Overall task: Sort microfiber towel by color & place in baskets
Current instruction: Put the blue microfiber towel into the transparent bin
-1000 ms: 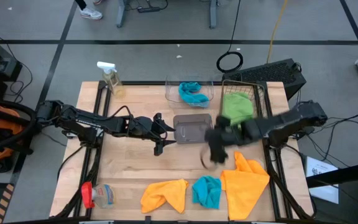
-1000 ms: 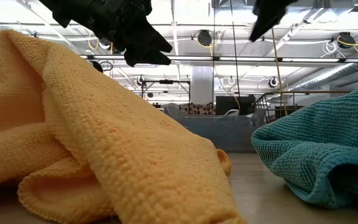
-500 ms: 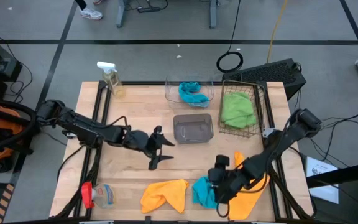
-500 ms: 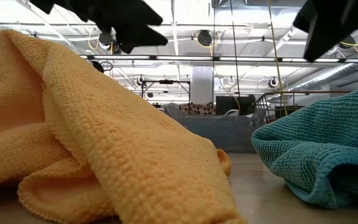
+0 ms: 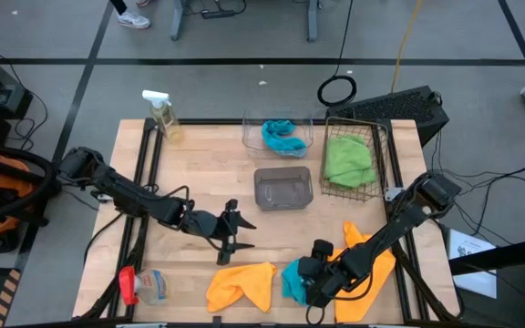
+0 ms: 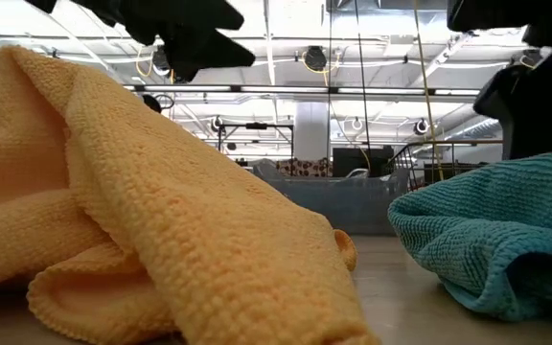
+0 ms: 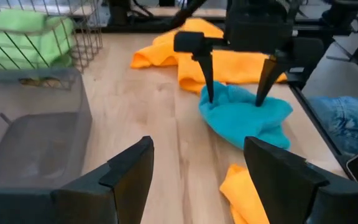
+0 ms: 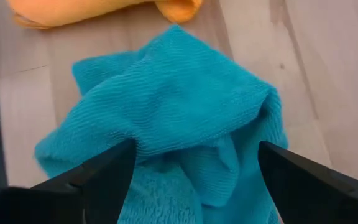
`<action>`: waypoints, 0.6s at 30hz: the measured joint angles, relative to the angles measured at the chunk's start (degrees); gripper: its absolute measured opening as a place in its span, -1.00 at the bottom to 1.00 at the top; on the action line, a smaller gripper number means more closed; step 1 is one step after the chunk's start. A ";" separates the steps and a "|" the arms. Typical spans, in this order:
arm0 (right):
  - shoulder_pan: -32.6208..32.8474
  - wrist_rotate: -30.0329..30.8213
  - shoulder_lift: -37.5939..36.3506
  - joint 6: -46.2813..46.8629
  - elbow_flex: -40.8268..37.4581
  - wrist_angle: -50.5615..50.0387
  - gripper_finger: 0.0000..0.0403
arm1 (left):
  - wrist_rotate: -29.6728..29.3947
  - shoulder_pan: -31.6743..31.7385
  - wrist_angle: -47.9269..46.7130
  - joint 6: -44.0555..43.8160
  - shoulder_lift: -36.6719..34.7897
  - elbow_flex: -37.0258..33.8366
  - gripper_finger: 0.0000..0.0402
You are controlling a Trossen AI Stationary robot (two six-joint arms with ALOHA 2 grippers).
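Observation:
My right gripper is to reach the turquoise towel and grip it by its raised middle [image 5: 294, 281]. Then it can sort the towel into the clear tub [image 5: 247, 138].
A turquoise towel [image 5: 297, 281] lies crumpled near the table's near edge, between a bunched orange towel [image 5: 242, 284] and a larger orange towel [image 5: 365, 273]. My right gripper [image 5: 313, 273] is open and points down over the turquoise towel [image 8: 166, 118], one finger on each side of its raised middle [image 7: 241, 115]. My left gripper [image 5: 240, 234] hovers open above bare wood, left of centre. Another turquoise towel [image 5: 281, 137] lies in the clear tub [image 5: 247, 138]. A green towel sits in the wire-mesh basket [image 5: 378, 137]. Nothing shows inside the grey tub [image 5: 283, 189]. My right gripper comes from above, pointing down, with its open fingers [image 7: 210, 87] astride the turquoise towel's humped middle [image 8: 185, 106]. The tips reach the level of the cloth, but I cannot tell whether they touch it. The towel lies slack on the table.
A spray bottle [image 5: 162, 114] stands at the far left corner. A red-capped plastic item [image 5: 142, 285] lies at the near left corner. Bare wood [image 5: 199, 164] spans the table's middle left. In the low view the orange towel [image 6: 161, 240] fills the foreground.
My right gripper has swung from beside the grey tub toward the table's near edge and dropped down over the turquoise towel. My left gripper has drifted toward the near edge. The towels have stayed where they lay.

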 joint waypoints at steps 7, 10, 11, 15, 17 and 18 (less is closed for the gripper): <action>-0.61 0.26 2.84 3.24 0.00 -0.36 0.62 | 0.02 -0.10 1.09 -1.65 3.10 0.00 0.27; -0.73 -0.02 4.93 3.33 0.10 -0.02 0.55 | 0.02 -0.10 1.06 -2.66 3.80 0.00 0.27; -0.83 -0.18 5.39 3.33 0.23 0.15 0.52 | 0.02 -0.10 0.81 -2.99 3.80 0.00 0.27; -1.38 -1.14 6.69 4.19 0.37 0.46 0.27 | 0.02 -0.52 0.57 -2.97 3.77 0.00 0.27; -1.65 -1.16 6.72 4.34 0.36 0.65 0.08 | 0.02 -0.88 1.17 -2.11 3.77 0.00 0.27; -1.81 -1.16 6.61 4.34 0.35 0.69 -0.02 | 0.02 -0.99 1.34 -1.50 3.77 0.00 0.27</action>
